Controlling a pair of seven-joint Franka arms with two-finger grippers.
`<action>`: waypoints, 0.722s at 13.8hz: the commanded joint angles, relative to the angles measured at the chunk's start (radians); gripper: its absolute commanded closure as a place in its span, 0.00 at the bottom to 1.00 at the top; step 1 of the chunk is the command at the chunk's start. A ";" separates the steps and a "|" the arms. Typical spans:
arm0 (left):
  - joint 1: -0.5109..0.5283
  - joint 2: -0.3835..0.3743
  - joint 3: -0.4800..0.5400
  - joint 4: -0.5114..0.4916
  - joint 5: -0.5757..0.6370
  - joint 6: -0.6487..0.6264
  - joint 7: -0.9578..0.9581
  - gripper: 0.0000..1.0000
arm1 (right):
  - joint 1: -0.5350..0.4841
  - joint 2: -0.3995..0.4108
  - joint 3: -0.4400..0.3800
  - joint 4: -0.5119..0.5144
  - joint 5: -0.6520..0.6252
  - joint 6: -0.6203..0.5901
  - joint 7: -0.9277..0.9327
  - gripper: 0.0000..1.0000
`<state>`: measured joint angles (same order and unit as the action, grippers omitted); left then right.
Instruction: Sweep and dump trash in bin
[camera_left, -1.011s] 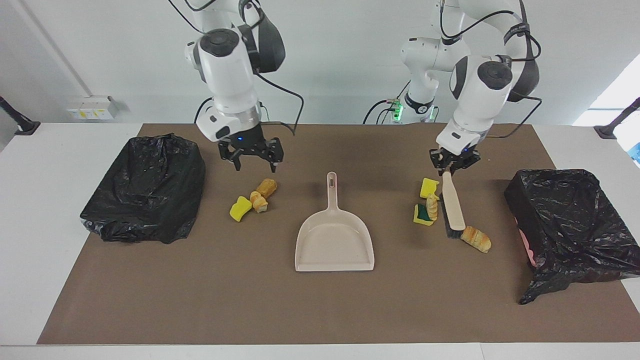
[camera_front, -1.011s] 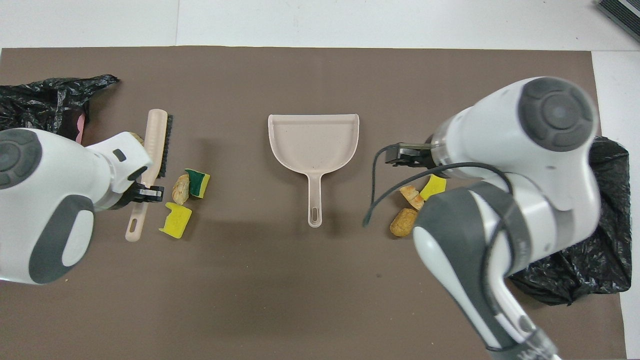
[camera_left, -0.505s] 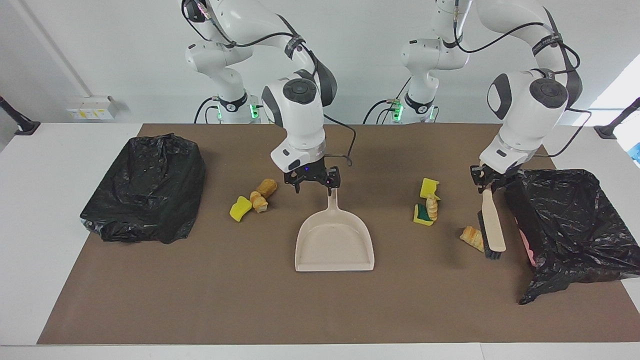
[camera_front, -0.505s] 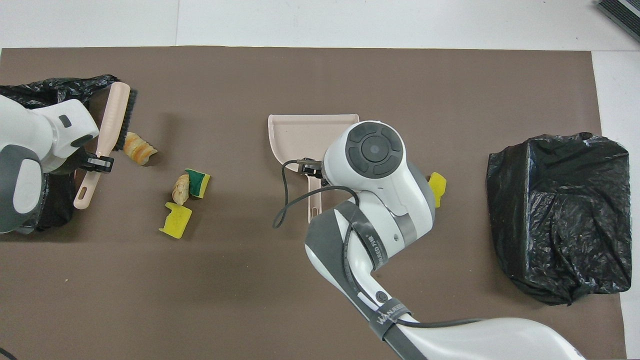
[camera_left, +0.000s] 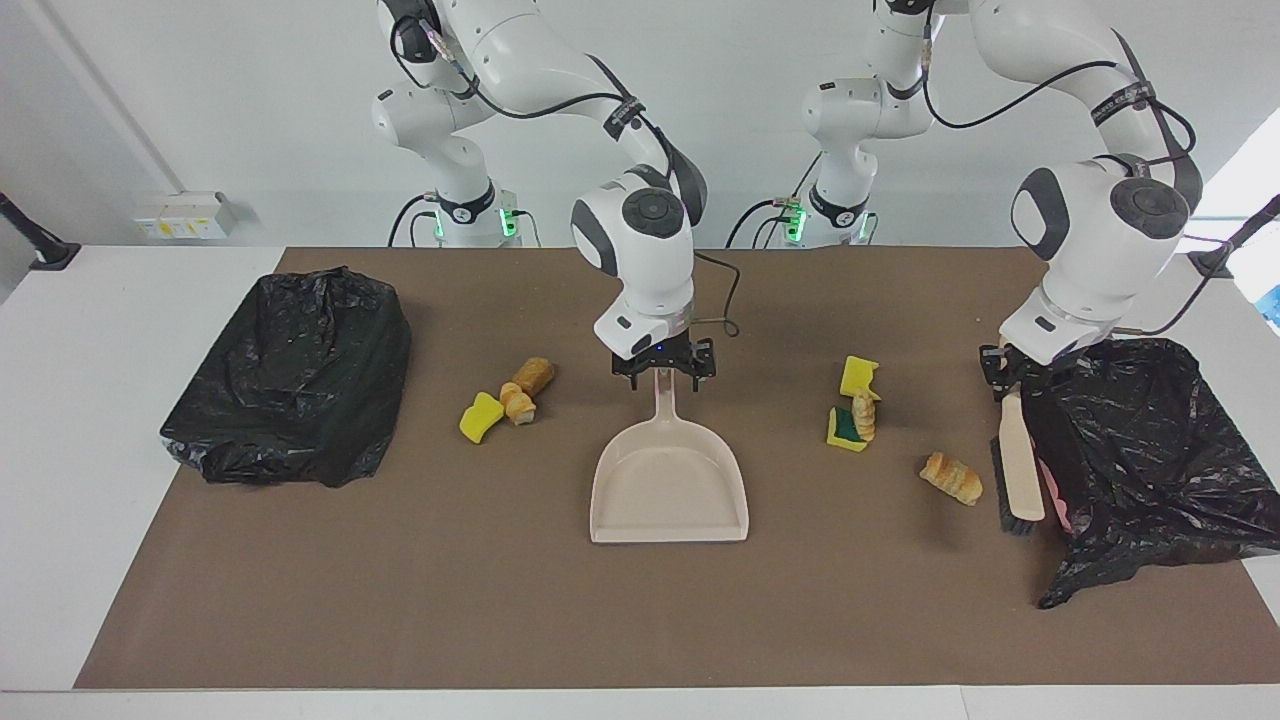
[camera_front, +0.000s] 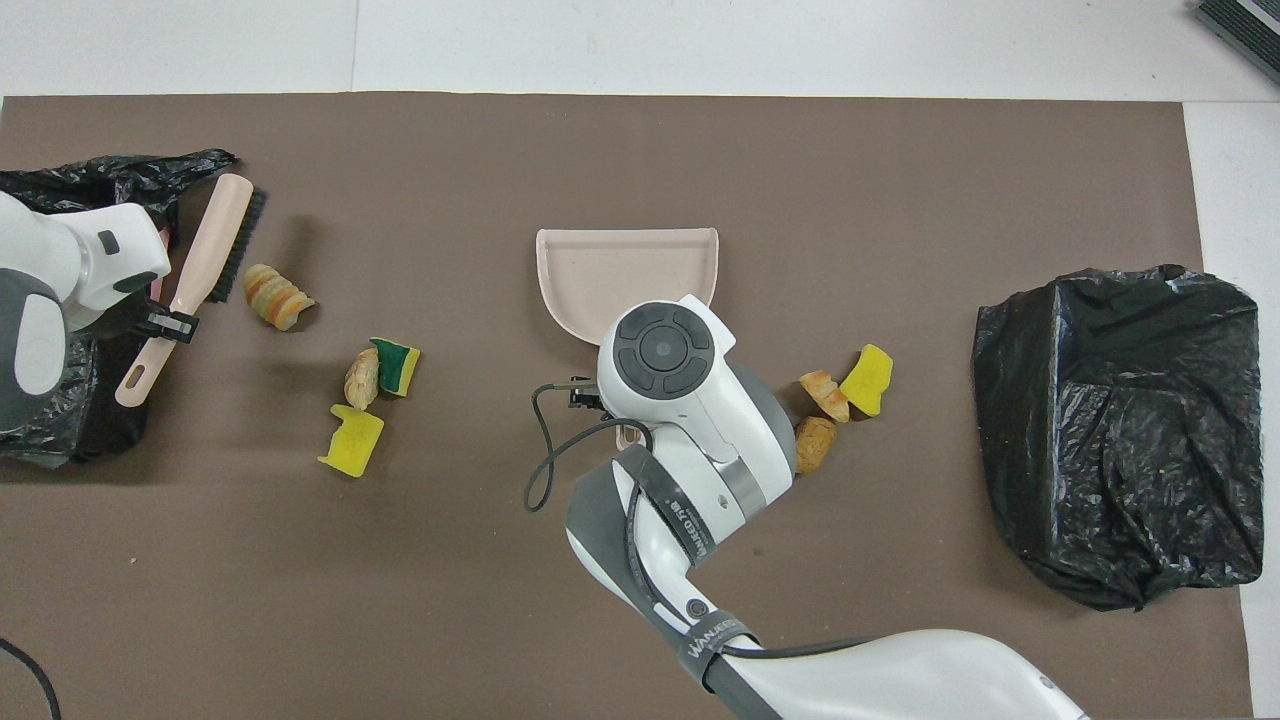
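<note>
My right gripper's fingertips are astride the handle (camera_front: 627, 434) of the beige dustpan in the overhead view, so it is time to close on it now.
The trash lies in two groups on the brown mat. Toward the left arm's end are a yellow sponge (camera_left: 858, 376), a green-sided sponge (camera_left: 843, 430) with a bread piece (camera_left: 864, 415) against it, and a pastry (camera_left: 952, 478). Toward the right arm's end are a yellow sponge (camera_left: 481, 417) and two bread pieces (camera_left: 517, 404). My left gripper (camera_left: 1003, 375) is shut on the handle of the beige brush (camera_left: 1022, 480), which hangs head-down between the pastry and a bin. My right gripper (camera_left: 664, 372) is open, its fingers astride the handle end of the beige dustpan (camera_left: 668, 490).
A bin lined with a black bag (camera_left: 1140, 450) stands at the left arm's end, right beside the brush. A second black-bagged bin (camera_left: 290, 375) stands at the right arm's end. The dustpan rests flat in the middle of the mat (camera_front: 640, 620).
My right gripper has swung from over the bread pieces to the dustpan's handle end and come down around it. My left gripper has carried the brush over the pastry and toward the bin.
</note>
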<state>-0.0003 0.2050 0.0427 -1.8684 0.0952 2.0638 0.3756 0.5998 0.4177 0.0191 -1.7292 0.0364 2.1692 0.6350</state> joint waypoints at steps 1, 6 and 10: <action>-0.026 -0.039 -0.012 -0.067 0.014 -0.004 0.008 1.00 | -0.009 -0.042 0.002 -0.056 0.028 0.017 -0.049 0.61; -0.153 -0.110 -0.012 -0.140 0.006 -0.160 0.003 1.00 | -0.009 -0.039 0.002 -0.043 0.022 0.015 -0.043 1.00; -0.188 -0.101 -0.009 -0.086 0.001 -0.185 -0.032 1.00 | -0.047 -0.100 -0.005 -0.047 0.019 0.000 -0.333 1.00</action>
<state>-0.1827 0.1203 0.0154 -1.9724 0.0946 1.9021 0.3503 0.5901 0.3875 0.0125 -1.7442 0.0372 2.1704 0.4591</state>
